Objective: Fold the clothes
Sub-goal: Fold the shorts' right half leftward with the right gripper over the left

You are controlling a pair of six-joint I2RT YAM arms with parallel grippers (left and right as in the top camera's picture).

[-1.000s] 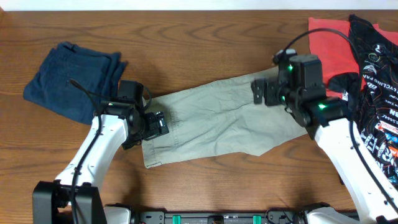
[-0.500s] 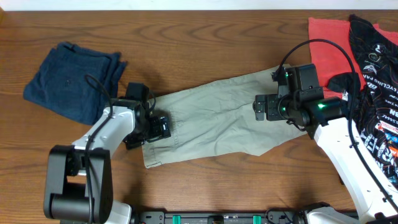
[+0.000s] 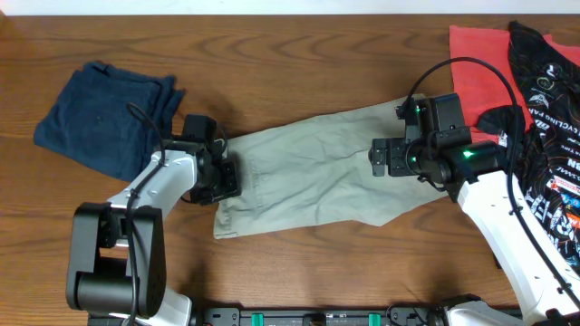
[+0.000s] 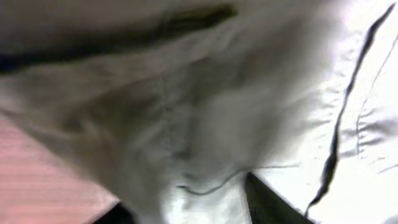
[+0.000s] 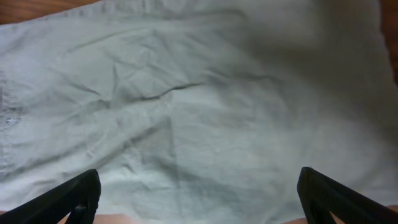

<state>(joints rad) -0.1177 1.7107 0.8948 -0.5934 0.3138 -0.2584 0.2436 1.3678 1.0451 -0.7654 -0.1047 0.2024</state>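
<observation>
The khaki-beige trousers (image 3: 317,167) need folding, so my right gripper will next grab them along the legs, away from the waistband my left gripper holds, to draw the legs toward it.
Khaki-beige trousers (image 3: 317,167) lie spread across the middle of the table, waistband to the left. My left gripper (image 3: 227,178) sits at the waistband edge. In the left wrist view a bunched fold of the trousers (image 4: 205,124) fills the gap between the two dark fingers (image 4: 273,205), so my left gripper (image 4: 193,208) is shut on it. My right gripper (image 3: 379,156) hangs over the right leg end. In the right wrist view its fingers (image 5: 74,199) stand wide apart, and my right gripper (image 5: 199,199) is open above the flat, creased trousers (image 5: 205,106).
A folded navy garment (image 3: 104,118) lies at the back left. A red garment (image 3: 480,63) and a black printed jersey (image 3: 544,109) lie at the back right, beside the right arm. The brown wooden table (image 3: 317,54) shows around them.
My left gripper has closed on the waistband and drawn slightly left, and the fabric edge there has shifted. The right gripper came down and toward the front over the leg, then held still, open.
</observation>
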